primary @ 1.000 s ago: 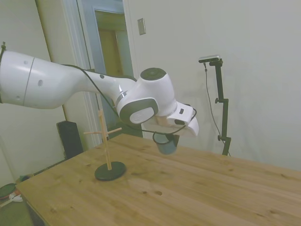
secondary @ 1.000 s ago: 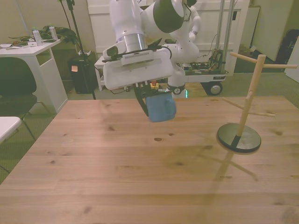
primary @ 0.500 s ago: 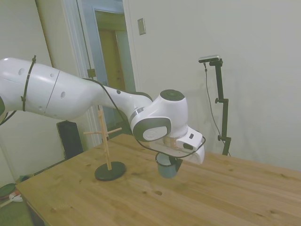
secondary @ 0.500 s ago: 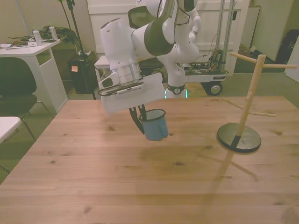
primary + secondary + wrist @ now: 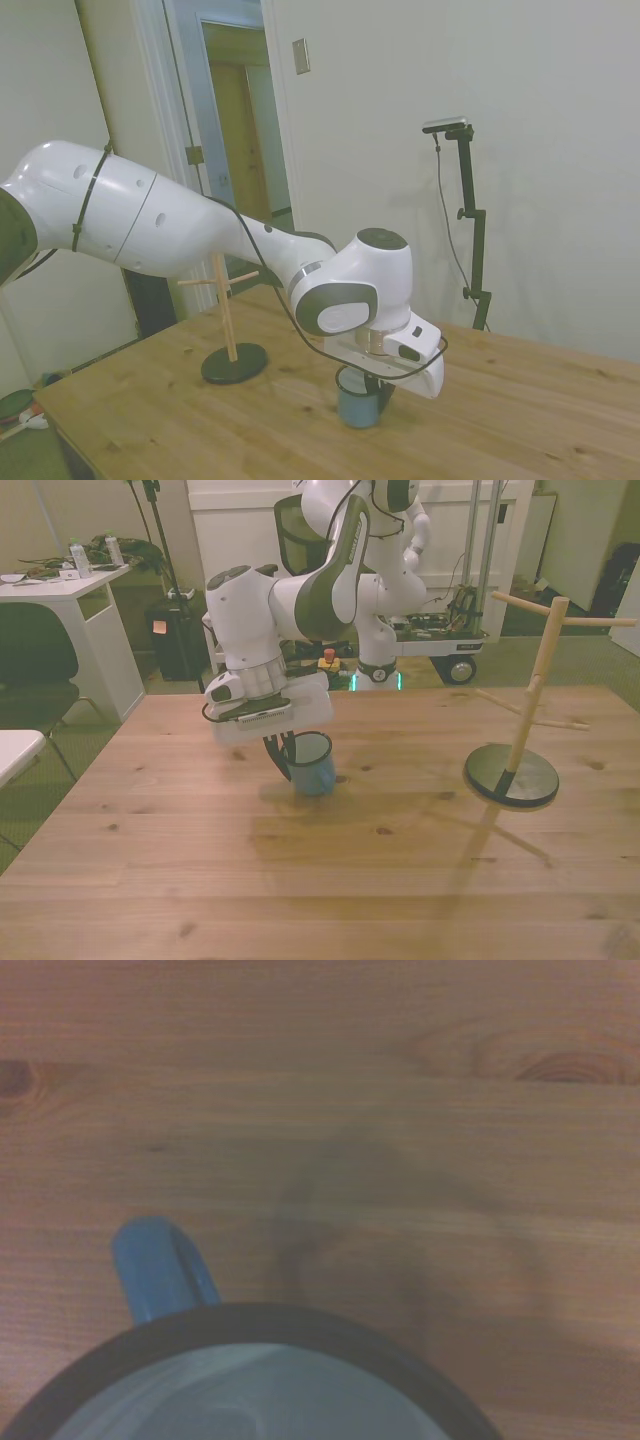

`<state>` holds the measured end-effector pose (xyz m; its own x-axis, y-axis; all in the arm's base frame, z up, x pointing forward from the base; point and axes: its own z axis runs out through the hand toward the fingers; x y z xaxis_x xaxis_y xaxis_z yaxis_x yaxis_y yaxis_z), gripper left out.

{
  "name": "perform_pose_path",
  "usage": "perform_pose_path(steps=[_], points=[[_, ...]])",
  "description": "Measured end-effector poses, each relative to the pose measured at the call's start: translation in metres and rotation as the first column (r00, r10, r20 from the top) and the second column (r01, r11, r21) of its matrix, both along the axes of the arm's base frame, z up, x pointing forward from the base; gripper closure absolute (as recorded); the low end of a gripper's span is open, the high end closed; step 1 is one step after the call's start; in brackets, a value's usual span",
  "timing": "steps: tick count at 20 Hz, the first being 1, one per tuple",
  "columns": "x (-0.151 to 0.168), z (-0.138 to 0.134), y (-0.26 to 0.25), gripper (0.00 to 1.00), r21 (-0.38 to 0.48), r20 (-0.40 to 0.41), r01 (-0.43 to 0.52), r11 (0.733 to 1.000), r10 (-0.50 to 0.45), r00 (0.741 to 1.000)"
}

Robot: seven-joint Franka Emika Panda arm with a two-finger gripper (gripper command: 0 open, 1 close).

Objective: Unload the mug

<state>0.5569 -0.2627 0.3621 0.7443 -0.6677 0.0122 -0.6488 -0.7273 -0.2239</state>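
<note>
The robot's gripper is ready to open now, since the blue-grey mug's base sits flat on the tabletop and the mug would stay standing.
The blue-grey mug stands upright at or just above the wooden table, left of centre in the front view. My gripper reaches down from above and is shut on the mug's rim, on the side toward the front view's left. From the side, the mug sits under the gripper, its base about level with the tabletop. The wrist view holds the mug's dark rim, white inside and blue loop handle over bare wood.
A wooden peg stand on a dark round base stands at the front view's right, well away from the mug; it also shows as the peg stand in the side view. Beyond the table are a white desk, a dark chair and a wheeled cart.
The arm has come down and toward the front view's left with the mug in its grip. The mug went from hanging tilted in the air to upright at table level.
</note>
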Motion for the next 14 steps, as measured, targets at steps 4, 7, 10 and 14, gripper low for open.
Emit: perform_pose_path(steps=[4, 7, 10, 14], points=[[0.000, 0.000, 0.000, 0.00, -0.005, -0.005, 0.008, 1.000, -0.008, 1.000], [-0.001, 0.001, -0.001, 0.00, -0.016, -0.010, 0.003, 1.000, -0.003, 1.000], [-0.002, 0.005, 0.001, 0.00, -0.020, -0.008, -0.001, 1.000, 0.001, 1.000], [-0.006, 0.020, 0.006, 0.00, -0.026, 0.012, -0.011, 1.000, 0.011, 1.000]])
